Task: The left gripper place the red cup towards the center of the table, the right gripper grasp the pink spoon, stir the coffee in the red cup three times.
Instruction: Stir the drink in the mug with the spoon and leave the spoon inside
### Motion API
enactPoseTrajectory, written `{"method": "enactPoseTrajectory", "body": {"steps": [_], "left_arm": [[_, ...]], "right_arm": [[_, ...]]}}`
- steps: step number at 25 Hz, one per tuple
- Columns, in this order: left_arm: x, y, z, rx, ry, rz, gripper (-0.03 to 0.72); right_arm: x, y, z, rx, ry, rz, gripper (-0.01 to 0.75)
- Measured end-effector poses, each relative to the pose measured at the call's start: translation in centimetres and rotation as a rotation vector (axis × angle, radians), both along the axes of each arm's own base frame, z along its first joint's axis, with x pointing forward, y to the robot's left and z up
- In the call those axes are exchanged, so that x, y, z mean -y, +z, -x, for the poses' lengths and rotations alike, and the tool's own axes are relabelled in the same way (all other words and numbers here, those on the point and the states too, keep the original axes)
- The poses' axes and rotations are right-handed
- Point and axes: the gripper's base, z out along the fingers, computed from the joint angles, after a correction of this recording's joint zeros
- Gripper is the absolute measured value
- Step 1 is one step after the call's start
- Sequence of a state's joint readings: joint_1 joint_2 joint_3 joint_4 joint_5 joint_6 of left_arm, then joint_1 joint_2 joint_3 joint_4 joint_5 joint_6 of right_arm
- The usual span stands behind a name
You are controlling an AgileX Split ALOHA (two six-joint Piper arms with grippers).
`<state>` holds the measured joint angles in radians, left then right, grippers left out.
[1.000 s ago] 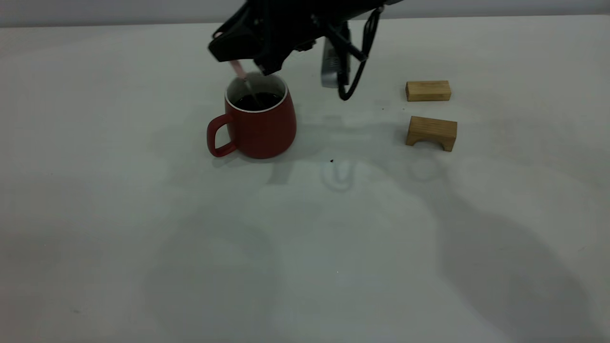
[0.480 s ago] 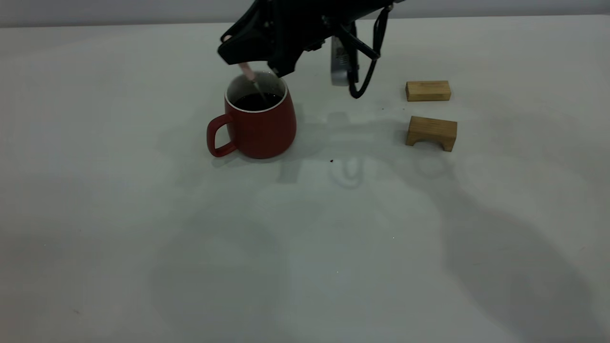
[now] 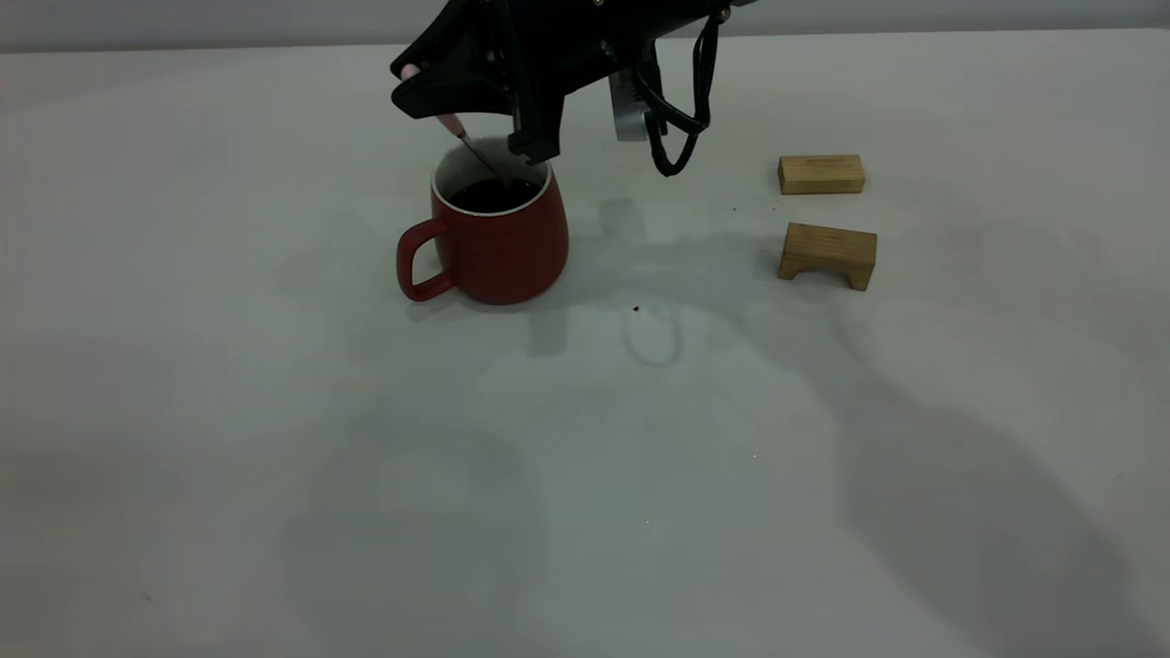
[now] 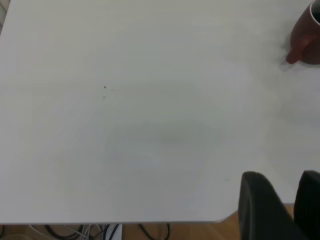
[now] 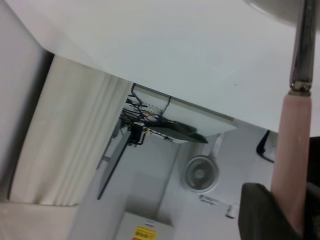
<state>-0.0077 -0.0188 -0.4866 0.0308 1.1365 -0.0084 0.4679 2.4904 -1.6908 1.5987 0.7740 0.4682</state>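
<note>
The pink spoon (image 3: 448, 122) slants down inside the rim of the red cup (image 3: 498, 239) and would stay in there, so I should open my right gripper.
The red cup (image 3: 498, 239) stands on the table (image 3: 274, 429) left of centre, handle toward the left, with dark coffee (image 3: 494, 194) inside. My right gripper (image 3: 475, 111) hangs just above its rim, shut on the pink spoon (image 3: 448, 122), which slants down into the cup. The spoon's bowl is hidden in the coffee. In the right wrist view the pink spoon (image 5: 292, 150) runs up between the black fingers (image 5: 262, 212) of the right gripper (image 5: 294, 220). The left gripper (image 4: 286, 200) is parked at the table's edge, far from the red cup (image 4: 306, 40), shut and holding nothing.
Two tan wooden blocks lie right of the cup: a plain bar (image 3: 821, 174) and an arch-shaped block (image 3: 827, 254). A tiny dark speck (image 3: 636, 309) marks the table between the cup and the blocks. The right arm's looping cables (image 3: 676, 137) hang to the right of the cup.
The right gripper swung right over the cup, then back left and slightly up. The spoon went with it and now leans at a flatter slant; the cup stayed put.
</note>
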Motion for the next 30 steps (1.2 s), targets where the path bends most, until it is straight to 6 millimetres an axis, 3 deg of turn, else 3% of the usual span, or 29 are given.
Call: {"method": "enactPoseTrajectory", "body": {"steps": [7,14,19,22,28,30], "left_arm": [[0.00,0.00,0.00,0.000,0.000,0.000,0.243],[0.00,0.00,0.00,0.000,0.000,0.000,0.243],[0.00,0.00,0.00,0.000,0.000,0.000,0.243],[0.00,0.00,0.00,0.000,0.000,0.000,0.243],[0.00,0.00,0.00,0.000,0.000,0.000,0.243],[0.00,0.00,0.00,0.000,0.000,0.000,0.243]], "right_arm": [[0.28,-0.20,0.07,0.024,0.034,0.031,0.145],[0.39,-0.19,0.00,-0.198,-0.085,-0.015,0.145],[0.40,-0.20,0.00,-0.237,-0.106,-0.022,0.171],[0.40,-0.21,0.04,-0.236,-0.101,-0.019,0.274],[0.56,-0.37,0.42,-0.189,-0.032,0.044,0.576],[0.71,0.49,0.61,-0.122,0.027,0.093,0.630]]}}
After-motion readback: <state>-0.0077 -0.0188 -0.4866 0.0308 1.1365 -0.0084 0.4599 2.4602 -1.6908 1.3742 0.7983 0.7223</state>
